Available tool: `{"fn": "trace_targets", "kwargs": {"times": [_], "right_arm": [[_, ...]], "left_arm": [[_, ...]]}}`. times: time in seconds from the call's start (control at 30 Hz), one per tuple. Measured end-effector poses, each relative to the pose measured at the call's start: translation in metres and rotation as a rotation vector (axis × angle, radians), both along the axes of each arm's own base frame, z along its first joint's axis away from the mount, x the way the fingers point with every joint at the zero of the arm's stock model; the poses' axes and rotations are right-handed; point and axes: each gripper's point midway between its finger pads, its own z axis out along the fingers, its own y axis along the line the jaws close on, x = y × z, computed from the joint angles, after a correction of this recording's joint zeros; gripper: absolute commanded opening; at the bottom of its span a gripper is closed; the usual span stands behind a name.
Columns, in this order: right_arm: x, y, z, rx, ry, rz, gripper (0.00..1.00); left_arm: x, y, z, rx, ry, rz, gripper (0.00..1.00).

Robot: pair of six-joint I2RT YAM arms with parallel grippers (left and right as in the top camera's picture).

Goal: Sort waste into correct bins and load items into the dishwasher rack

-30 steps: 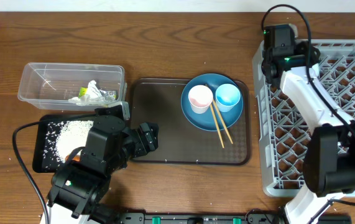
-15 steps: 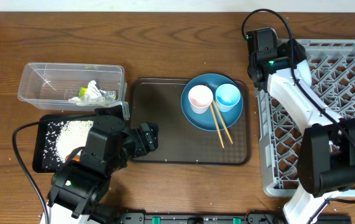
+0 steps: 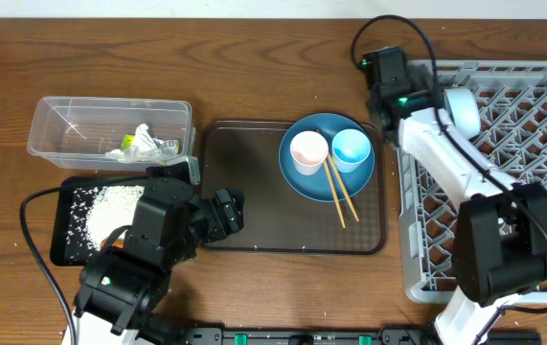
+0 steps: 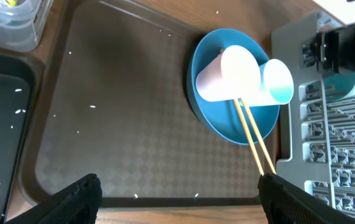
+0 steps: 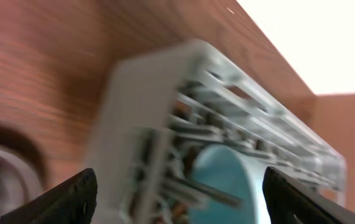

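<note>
The cup's base should stay free for the handover to the right gripper, so the left gripper should next take the pink cup by its rim [image 3: 301, 150] [image 4: 229, 77].
The blue plate [image 3: 329, 172] lies on the brown serving tray [image 3: 254, 192] and holds the pink cup [image 3: 308, 151], the light-blue cup [image 3: 352, 149] and the chopsticks [image 3: 338, 195]. The left wrist view shows the plate [image 4: 227, 121], both cups on it and the chopsticks [image 4: 255, 140]. My left gripper [image 3: 227, 211] [image 4: 180, 208] is open and empty over the tray's near left edge. My right gripper [image 3: 384, 96] [image 5: 177, 208] is open and empty by the far left corner of the grey rack [image 3: 503, 192] [image 5: 158, 124]. The white bowl [image 3: 460, 107] [image 5: 227, 180] stands in that corner.
The clear tub [image 3: 62, 120] at far left holds the wrapper and tissue [image 3: 144, 144]. The black tray [image 3: 67, 230] in front of it holds rice [image 3: 110, 206]; my left arm covers its near right part. Loose grains dot the brown tray [image 4: 102, 124].
My right arm has swung left from over the rack's far left corner to the table just outside it, near the brown tray's far right corner. The left arm has not moved.
</note>
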Motion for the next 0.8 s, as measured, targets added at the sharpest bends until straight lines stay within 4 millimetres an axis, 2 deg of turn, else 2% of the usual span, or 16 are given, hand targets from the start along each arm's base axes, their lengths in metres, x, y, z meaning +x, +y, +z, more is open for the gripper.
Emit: {"fn": "trace_targets", "kwargs": {"times": [0.2,0.37,0.47,0.57,0.8], "right_arm": [[-0.004,0.03,-0.009,0.123,0.017,0.045,0.82],[-0.007,0.049,-0.007,0.269,0.018,0.063,0.81],[-0.01,0.06,0.011,0.354,-0.005,0.082,0.8],[-0.018,0.064,0.04,0.416,-0.045,0.092,0.82],[-0.05,0.06,0.118,0.58,-0.161,0.077,0.84]], "left_arm": [[0.005,-0.002,-0.01,0.01,0.038,0.005,0.83],[0.033,-0.021,-0.007,-0.051,0.005,-0.002,0.77],[0.054,-0.038,-0.005,-0.101,-0.029,-0.027,0.77],[0.077,-0.053,-0.006,-0.141,-0.063,-0.045,0.76],[0.117,-0.075,-0.035,-0.162,-0.071,-0.061,0.77]]}}
